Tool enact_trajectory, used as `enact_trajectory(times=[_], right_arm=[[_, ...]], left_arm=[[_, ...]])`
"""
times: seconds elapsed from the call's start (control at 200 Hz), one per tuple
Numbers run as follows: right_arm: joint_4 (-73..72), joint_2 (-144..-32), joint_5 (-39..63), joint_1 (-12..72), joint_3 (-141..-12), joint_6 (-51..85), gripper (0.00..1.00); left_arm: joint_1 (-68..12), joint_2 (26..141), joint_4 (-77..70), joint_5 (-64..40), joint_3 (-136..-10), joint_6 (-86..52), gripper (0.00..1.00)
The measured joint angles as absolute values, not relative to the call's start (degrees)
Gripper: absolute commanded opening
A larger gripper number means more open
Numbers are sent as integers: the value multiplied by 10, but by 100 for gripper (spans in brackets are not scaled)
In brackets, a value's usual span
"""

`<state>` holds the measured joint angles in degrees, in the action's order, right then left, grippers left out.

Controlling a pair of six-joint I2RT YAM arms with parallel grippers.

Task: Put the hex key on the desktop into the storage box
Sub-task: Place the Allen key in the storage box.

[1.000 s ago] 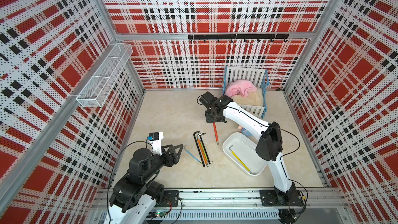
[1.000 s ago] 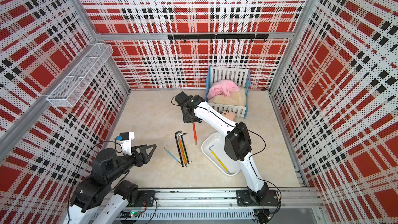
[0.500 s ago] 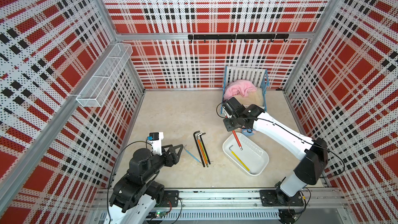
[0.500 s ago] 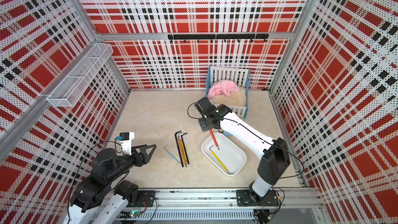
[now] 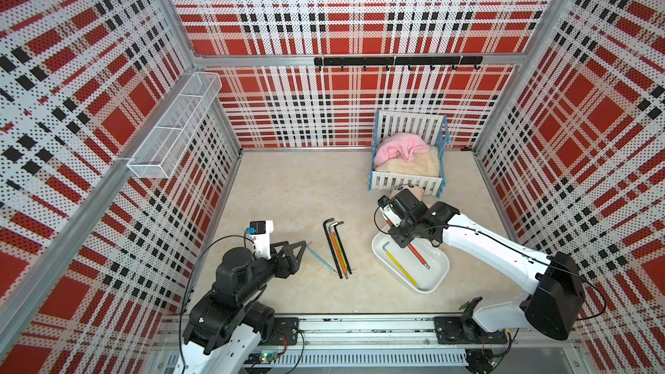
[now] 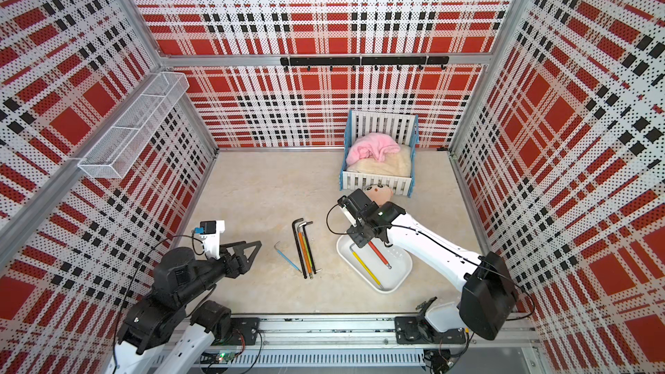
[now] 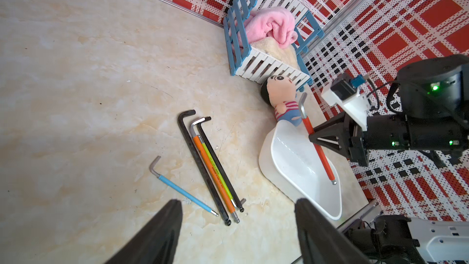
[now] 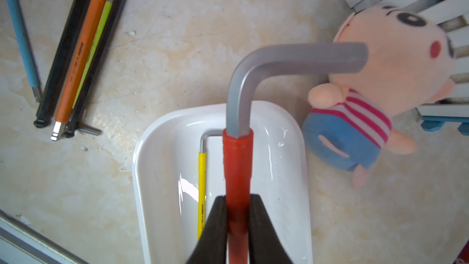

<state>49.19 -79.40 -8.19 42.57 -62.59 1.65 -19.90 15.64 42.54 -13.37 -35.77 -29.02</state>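
Note:
The red-sleeved hex key (image 8: 238,163) hangs tilted above the box, its bent grey end past the box's rim, so it's too early to let go of it. My right gripper should first lower it about 11 cm and move about 4 cm back toward my base.
My right gripper (image 8: 237,198) is shut on the red-sleeved hex key (image 8: 238,163) and holds it tilted over the white storage box (image 5: 428,275). The key's ball end (image 5: 427,266) hangs well above the box's floor. Its bent grey end points toward the doll. A yellow hex key (image 5: 401,269) lies in the box. Several hex keys lie on the desktop (image 5: 288,192): a blue one (image 5: 322,259), and two black, an orange and a green one side by side (image 5: 338,250). My left gripper (image 7: 238,203) hovers open just short of them, with nothing between its fingers.
A plush doll (image 6: 378,192) lies just behind the box, against the white-slatted crib (image 5: 406,181) that holds a pink blanket. A wire-mesh basket (image 5: 176,131) hangs on the left wall. A black hook rail (image 5: 396,61) crosses the back wall.
My right arm has swung from the middle of the desktop rightward and toward the front, carrying the red hex key over the storage box. The left arm has not moved.

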Motion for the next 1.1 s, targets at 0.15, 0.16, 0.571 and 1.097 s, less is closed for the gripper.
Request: enact_trajectory(times=[0.15, 0.16, 0.571, 1.097], right_arm=[[485, -790, -63, 428, -581, -6, 0], [485, -790, -62, 429, -578, -7, 0], [466, -833, -55, 450, -567, -13, 0], [459, -852, -32, 451, -555, 1, 0]], left_arm=[[-199, 156, 425, -134, -358, -290, 76], [-199, 156, 425, -134, -358, -290, 76], [-199, 156, 425, -134, -358, -290, 76], [-192, 153, 425, -136, -358, -290, 76]])
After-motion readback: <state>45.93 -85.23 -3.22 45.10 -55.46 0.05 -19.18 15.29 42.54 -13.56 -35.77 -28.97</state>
